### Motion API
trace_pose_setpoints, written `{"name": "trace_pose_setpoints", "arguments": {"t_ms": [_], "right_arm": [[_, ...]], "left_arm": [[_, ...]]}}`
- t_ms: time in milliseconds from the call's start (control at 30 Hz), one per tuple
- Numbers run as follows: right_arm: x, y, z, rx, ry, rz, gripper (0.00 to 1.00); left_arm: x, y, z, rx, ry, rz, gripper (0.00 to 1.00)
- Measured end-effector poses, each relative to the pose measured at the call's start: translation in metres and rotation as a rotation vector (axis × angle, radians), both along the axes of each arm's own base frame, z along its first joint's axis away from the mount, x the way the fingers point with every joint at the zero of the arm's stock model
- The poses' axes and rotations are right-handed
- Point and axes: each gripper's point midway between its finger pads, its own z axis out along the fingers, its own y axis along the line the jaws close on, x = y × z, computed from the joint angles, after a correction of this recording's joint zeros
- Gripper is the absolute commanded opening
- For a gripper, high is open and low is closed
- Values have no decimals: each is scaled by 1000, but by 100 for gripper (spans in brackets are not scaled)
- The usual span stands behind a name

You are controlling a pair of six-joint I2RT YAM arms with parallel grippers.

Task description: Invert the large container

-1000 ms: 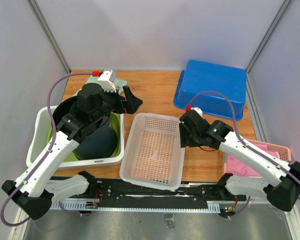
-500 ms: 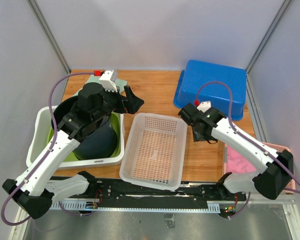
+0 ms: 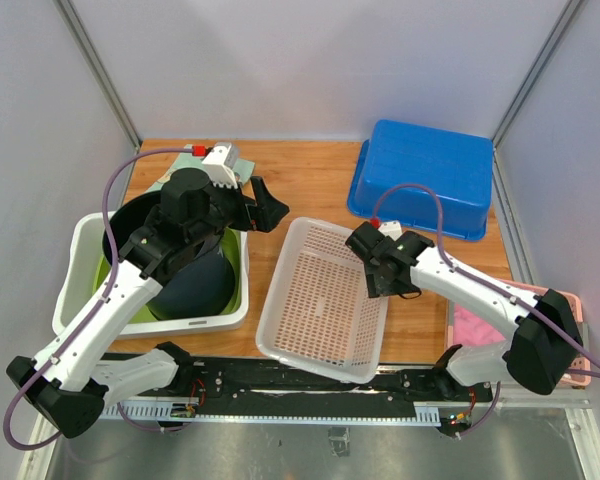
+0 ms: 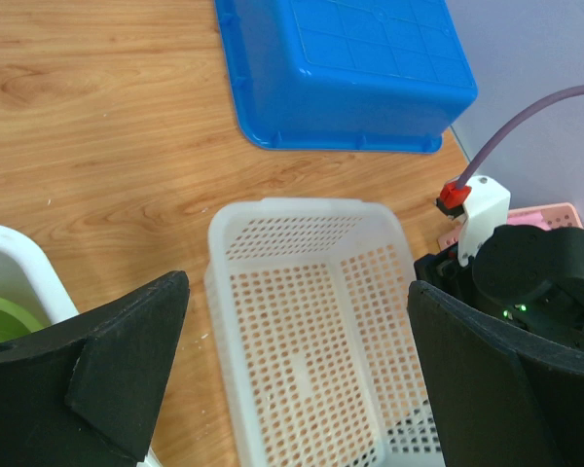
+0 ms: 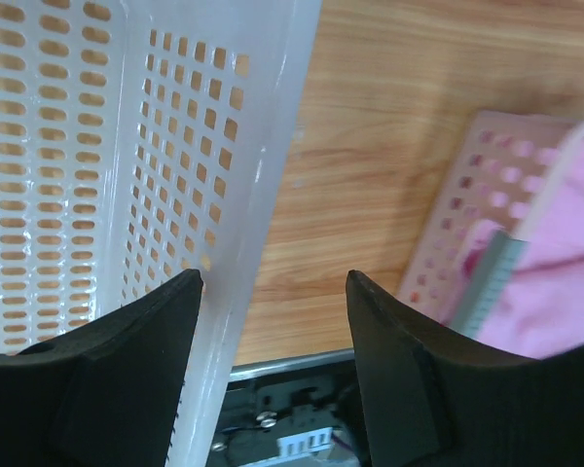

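I should next grab the large container's rim (image 3: 278,278) (image 4: 230,346) beside the white tub with my left gripper. Then I can raise that side and turn the container over.
The large container is a white perforated basket (image 3: 325,300) lying open side up and skewed at the table's middle. It also shows in the left wrist view (image 4: 311,331) and the right wrist view (image 5: 127,146). My right gripper (image 3: 377,280) is open at the basket's right wall; in the right wrist view (image 5: 273,331) the rim lies between the jaws, against the left finger (image 5: 127,379). My left gripper (image 3: 265,205) is open and empty, held above the table beyond the basket's far left corner (image 4: 297,370).
A blue bin (image 3: 425,175) lies upside down at the back right. A white tub (image 3: 80,260) holding a green bowl and a dark bowl stands at the left under the left arm. A pink basket (image 3: 570,300) with pink cloth sits at the right edge.
My right gripper swung back and then left onto the basket's right wall. The basket has turned, its near end now further right. The left arm has barely moved.
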Motion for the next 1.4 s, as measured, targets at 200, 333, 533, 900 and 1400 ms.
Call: {"name": "trace_pose_setpoints", "arguments": {"t_ms": [200,333,533,900,1400], "right_arm": [[15,-47,33,-187,-74,-72,61],[35,-33,75,-111,-180,-68,62],[41,-21,106,25,-291,-67,67],[32,-63,122,147,-401,-211,67],[32,-60,118,169,-395,-204,66]], "left_arm": [[-1,-2,-1,-3,3,-10,99],[-4,-6,-3,-4,14,-39,99],[-23,-50,-41,92,104,-148,99],[-31,-58,-199,419,413,-28,66],[-21,-64,-209,465,406,1,0]]}}
